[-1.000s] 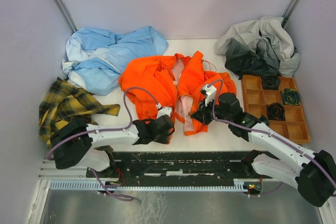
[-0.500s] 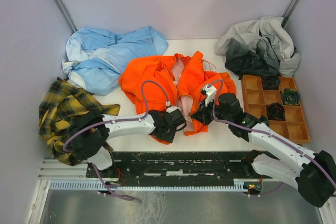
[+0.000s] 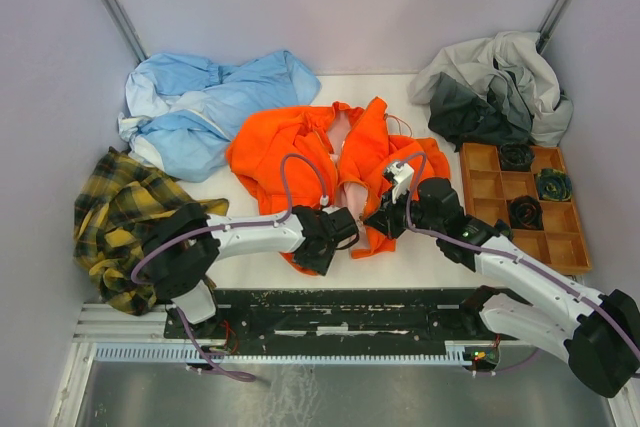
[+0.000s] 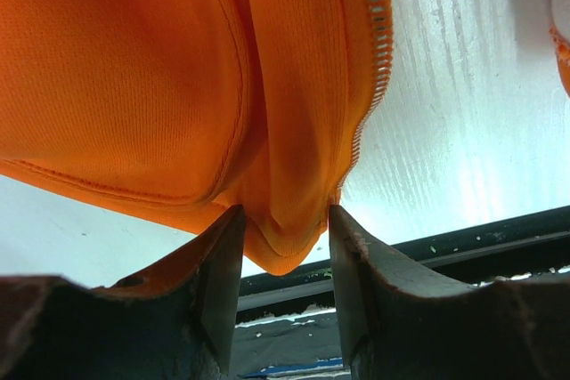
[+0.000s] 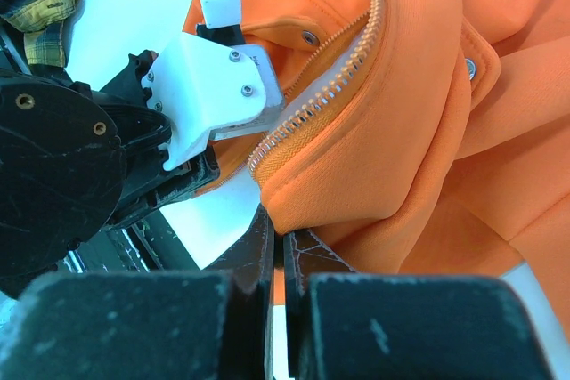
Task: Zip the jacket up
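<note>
My left gripper closes on the jacket's bottom hem (image 3: 309, 270) (image 4: 287, 239) next, since the hem's corner lies between its open fingers. Closing now would catch the hem.
The orange jacket (image 3: 290, 147) lies open in the middle of the table, pink lining showing. My left gripper (image 3: 325, 237) is at its near hem. In the left wrist view the jaws (image 4: 285, 238) stand open with the hem corner of the jacket (image 4: 134, 68) hanging between them, the pale zipper teeth (image 4: 378, 33) running up its right edge. My right gripper (image 3: 385, 219) is shut on a fold of the jacket (image 5: 463, 157) just below the other zipper edge (image 5: 329, 86); its jaws (image 5: 283, 242) pinch the fabric. The left arm's wrist (image 5: 71, 157) is close on the left.
A light blue garment (image 3: 200, 107) lies at the back left, a yellow plaid shirt (image 3: 130, 202) at the left edge, a grey and dark clothing heap (image 3: 495, 87) at the back right. A brown compartment tray (image 3: 485, 162) with dark coiled items stands at the right.
My left arm has shifted only slightly at the jacket's near hem corner, which sits between its jaws. The right arm has stayed put.
</note>
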### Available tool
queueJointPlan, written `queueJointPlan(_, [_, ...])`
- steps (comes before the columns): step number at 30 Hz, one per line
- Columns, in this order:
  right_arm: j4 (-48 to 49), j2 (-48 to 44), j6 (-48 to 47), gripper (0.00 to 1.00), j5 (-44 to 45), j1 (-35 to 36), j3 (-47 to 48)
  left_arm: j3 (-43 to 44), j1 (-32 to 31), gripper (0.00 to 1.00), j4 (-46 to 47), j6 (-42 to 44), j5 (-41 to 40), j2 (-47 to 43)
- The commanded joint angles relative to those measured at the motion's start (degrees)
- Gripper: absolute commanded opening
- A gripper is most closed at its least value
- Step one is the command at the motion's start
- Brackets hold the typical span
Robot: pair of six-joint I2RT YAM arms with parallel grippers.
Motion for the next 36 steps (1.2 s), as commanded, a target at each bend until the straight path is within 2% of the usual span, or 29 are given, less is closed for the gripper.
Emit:
queueJointPlan(1, [1.6, -1.2, -0.5, 0.05, 0.4, -0.2, 0.1, 2.8, -0.3, 0.49, -3.1, 2.3, 1.4, 0.1])
queueJointPlan(14, [1.6, -1.0, -0.5, 0.05, 0.4, -0.1, 0.0, -0.1, 0.0, 0.44, 0.8, 2.0, 2.1, 2.3])
queueJointPlan(17, [1.5, -0.6, -0.6, 0.05, 0.4, -0.2, 0.1, -1.4, 0.4, 0.37, 3.1, 2.1, 2.7, 3.1])
queueJointPlan(20, [1.4, -0.2, -0.8, 0.05, 0.5, -0.2, 0.2, -3.5, 1.1, 0.23, 5.6, 1.6, 2.7, 2.6])
queueJointPlan(23, [1.4, 0.1, -0.9, 0.05, 0.4, -0.1, 0.2, -5.5, 1.7, 0.11, 8.6, 1.3, 2.7, 0.4])
queueJointPlan(27, [1.3, 0.9, -0.9, 0.05, 0.2, -0.1, 0.5, -7.8, 2.6, 0.03, 13.0, 1.0, 2.6, -3.8])
queueJointPlan(32, [1.3, 0.9, -1.2, 0.05, -0.3, -0.2, 0.5, -11.3, 3.1, 0.03, 19.6, 1.3, 2.3, -9.5])
queueJointPlan(36, [1.5, 0.8, -1.4, 0.04, -2.1, -0.2, 0.7, -16.6, 3.8, 0.03, 28.2, 1.9, 1.7, -16.1])
